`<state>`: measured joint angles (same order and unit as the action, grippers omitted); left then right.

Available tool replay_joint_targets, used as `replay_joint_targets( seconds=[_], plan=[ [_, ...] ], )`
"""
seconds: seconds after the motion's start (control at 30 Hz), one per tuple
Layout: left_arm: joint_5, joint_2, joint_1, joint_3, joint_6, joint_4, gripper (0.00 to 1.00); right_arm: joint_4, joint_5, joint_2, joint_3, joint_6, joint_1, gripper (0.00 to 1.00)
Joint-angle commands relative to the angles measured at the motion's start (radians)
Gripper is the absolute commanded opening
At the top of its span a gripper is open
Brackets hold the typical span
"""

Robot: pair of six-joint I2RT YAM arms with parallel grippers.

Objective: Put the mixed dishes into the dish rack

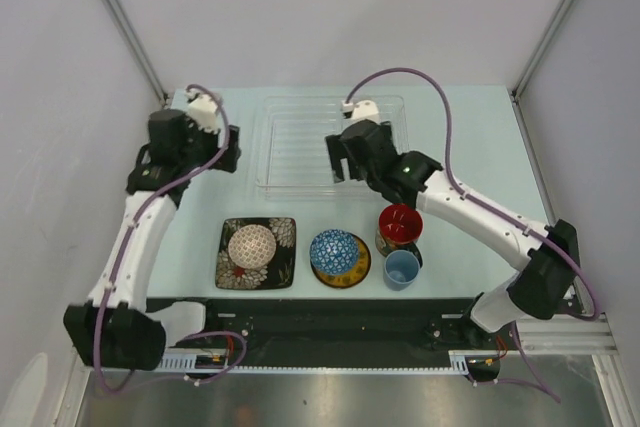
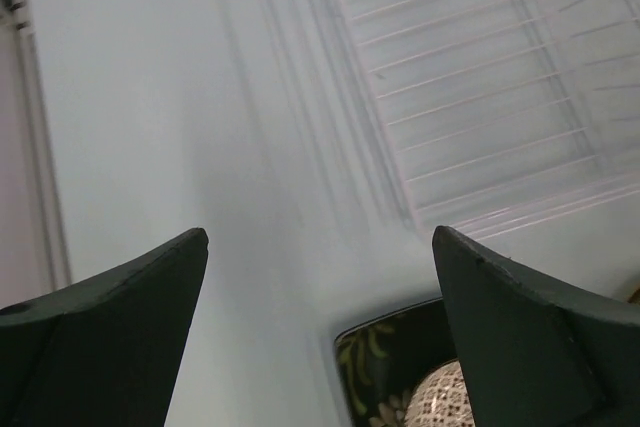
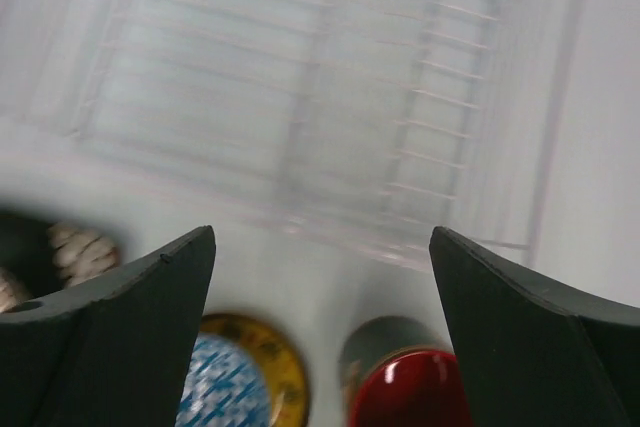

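My right gripper should load the cream-pink patterned bowl into the dish rack (image 1: 300, 142) next, so it needs to grab the bowl by its rim (image 1: 272, 239).
The clear dish rack (image 1: 300, 142) with a wire grid sits at the table's far middle. In front of it stand the black square floral plate (image 1: 283, 269) holding the cream-pink bowl (image 1: 251, 244), the yellow saucer (image 1: 357, 272) holding the blue bowl (image 1: 334, 251), the dark mug with red inside (image 1: 400, 224) and the small light-blue cup (image 1: 402, 268). My left gripper (image 1: 228, 154) is open and empty left of the rack. My right gripper (image 1: 345, 162) is open and empty over the rack's near edge. The right wrist view shows the mug (image 3: 415, 387), the blue bowl (image 3: 225, 392) and the rack (image 3: 330, 97).
The left wrist view shows the rack's corner (image 2: 480, 97) and the plate's corner (image 2: 385, 367) on the pale table. White walls and metal frame posts (image 1: 120, 17) enclose the table. A black rail (image 1: 330, 332) runs along the near edge.
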<state>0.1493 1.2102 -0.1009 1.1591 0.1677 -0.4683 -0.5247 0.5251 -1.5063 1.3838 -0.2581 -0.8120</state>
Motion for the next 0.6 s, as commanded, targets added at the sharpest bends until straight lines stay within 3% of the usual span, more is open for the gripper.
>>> replay_joint_targets(
  seconds=[0.0,0.13,0.23,0.57],
  plan=[
    [0.113,-0.115,0.205,-0.091,0.075,-0.11,1.0,-0.101,-0.192,-0.087,0.158,-0.038,-0.142,0.91],
    [0.151,-0.146,0.355,-0.153,0.119,-0.133,1.0,-0.121,-0.241,-0.28,0.256,-0.076,-0.3,0.91],
    [0.16,-0.169,0.392,-0.187,0.125,-0.13,1.0,-0.097,-0.319,-0.342,0.297,-0.095,-0.36,0.91],
    [0.217,-0.109,0.403,-0.161,0.078,-0.135,0.97,0.017,-0.464,-0.437,0.259,-0.173,-0.375,0.84]
  ],
)
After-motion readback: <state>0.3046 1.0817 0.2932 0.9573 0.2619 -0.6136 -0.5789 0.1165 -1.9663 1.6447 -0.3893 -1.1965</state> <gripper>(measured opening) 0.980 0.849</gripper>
